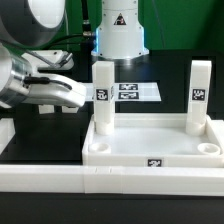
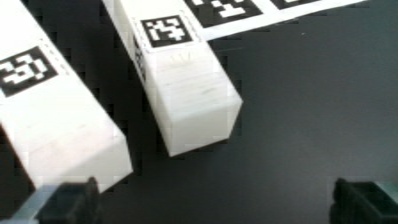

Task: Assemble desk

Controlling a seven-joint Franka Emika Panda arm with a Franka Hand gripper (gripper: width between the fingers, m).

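My gripper moves toward the leg first and closes on it only afterwards, since my fingers stop short of the tagged leg's near end [image 2: 199, 134].
The white desk panel [image 1: 150, 145] lies at the front of the exterior view, rim up. Two white tagged legs stand upright in it, one at its back left corner [image 1: 103, 95] and one at its back right corner [image 1: 199, 95]. My gripper [image 1: 84, 98] hangs at the exterior view's left, just beside the left upright leg. In the wrist view two more white tagged legs [image 2: 187, 85] [image 2: 54, 135] lie on the black table ahead of my gripper [image 2: 217, 205]. Its dark fingertips [image 2: 71, 203] stand wide apart with nothing between them.
The marker board [image 1: 135, 90] lies behind the panel and also shows in the wrist view [image 2: 258, 10], at the far ends of the lying legs. A white cylindrical stand [image 1: 120, 30] rises at the back. A long white rail [image 1: 60, 185] runs along the front edge.
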